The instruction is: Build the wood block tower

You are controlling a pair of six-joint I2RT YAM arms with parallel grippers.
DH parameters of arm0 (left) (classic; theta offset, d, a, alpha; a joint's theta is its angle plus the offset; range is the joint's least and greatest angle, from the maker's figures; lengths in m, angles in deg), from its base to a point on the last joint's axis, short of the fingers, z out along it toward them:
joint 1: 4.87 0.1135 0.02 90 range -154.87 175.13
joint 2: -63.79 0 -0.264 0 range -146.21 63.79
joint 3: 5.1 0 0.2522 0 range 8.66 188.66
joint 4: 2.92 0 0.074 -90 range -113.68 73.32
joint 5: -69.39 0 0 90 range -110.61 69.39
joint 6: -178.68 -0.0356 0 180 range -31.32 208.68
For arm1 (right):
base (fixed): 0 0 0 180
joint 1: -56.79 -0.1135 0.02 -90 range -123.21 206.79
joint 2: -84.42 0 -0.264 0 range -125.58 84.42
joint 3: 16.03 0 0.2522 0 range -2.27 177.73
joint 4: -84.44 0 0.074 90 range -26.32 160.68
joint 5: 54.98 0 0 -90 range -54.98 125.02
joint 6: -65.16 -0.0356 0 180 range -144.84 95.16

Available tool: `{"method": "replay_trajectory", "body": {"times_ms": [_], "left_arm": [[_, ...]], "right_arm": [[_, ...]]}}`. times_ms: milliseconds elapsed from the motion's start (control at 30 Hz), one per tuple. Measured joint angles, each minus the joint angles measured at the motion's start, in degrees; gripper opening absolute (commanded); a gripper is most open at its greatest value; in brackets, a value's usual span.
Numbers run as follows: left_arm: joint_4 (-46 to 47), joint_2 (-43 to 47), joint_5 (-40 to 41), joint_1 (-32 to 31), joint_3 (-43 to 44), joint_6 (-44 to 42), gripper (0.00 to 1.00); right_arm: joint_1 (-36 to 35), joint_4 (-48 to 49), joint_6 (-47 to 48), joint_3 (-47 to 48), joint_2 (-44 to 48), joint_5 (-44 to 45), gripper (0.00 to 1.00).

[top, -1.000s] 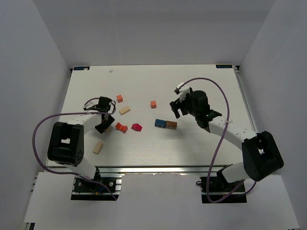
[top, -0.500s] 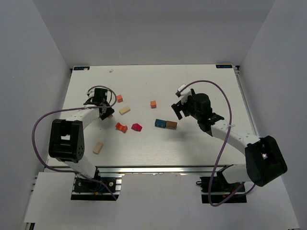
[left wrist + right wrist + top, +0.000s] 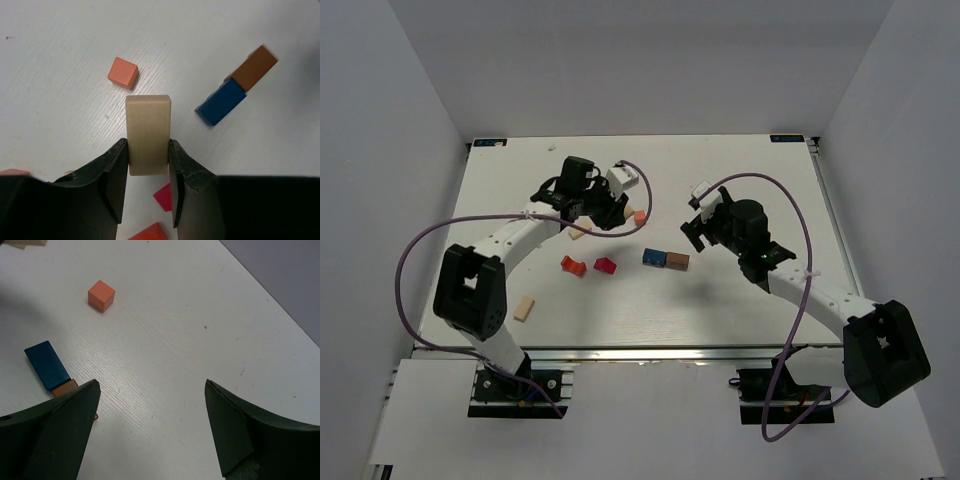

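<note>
My left gripper keeps holding the pale tan block, as it hangs above the table and would fall near the orange cube if I opened now. I should lower the block about 12 cm first, then let go of it.
The wood block tower is out of view; only loose blocks lie flat on the white table (image 3: 740,180). My left gripper (image 3: 148,150) is shut on a pale tan block (image 3: 148,132) that sticks out past its fingertips. It hangs above the table near an orange cube (image 3: 123,73). From above, the left gripper (image 3: 603,212) is at the back middle. A blue block (image 3: 654,257) and a brown block (image 3: 677,261) lie end to end. My right gripper (image 3: 150,405) is open and holds nothing, just right of the blue block (image 3: 46,365).
A red-orange block (image 3: 572,265) and a red block (image 3: 606,266) lie left of the blue one. A second tan block (image 3: 578,233) lies partly under the left arm. A third tan block (image 3: 524,308) lies near the front left. The orange cube (image 3: 640,216) sits between the grippers.
The left gripper closed on a tan block at the table's left, then swung right and back toward the middle with it. The right gripper shifted slightly and stayed open.
</note>
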Motion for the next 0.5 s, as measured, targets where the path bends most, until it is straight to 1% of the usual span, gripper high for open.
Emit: {"method": "replay_trajectory", "body": {"times_ms": [167, 233, 367, 500], "left_arm": [[-8.85, -9.79, -2.38, 0.66, 9.22, -13.81, 0.0], [-12.15, -13.33, -2.71, 0.87, 11.13, -18.49, 0.0], [-18.6, -18.56, -2.69, 0.63, 13.51, -25.97, 0.0], [-22.27, -22.1, -2.67, -0.09, 16.06, -30.8, 0.0]], "right_arm": [[0.52, 0.2, 0.26, -0.61, 2.25, 1.05, 0.89], [0.79, 0.37, 0.39, -1.03, 2.89, 1.31, 0.89], [1.14, 0.33, 0.74, -1.25, 3.02, 1.55, 0.89], [1.25, 0.37, 0.98, -1.25, 2.99, 2.03, 0.89]]}}
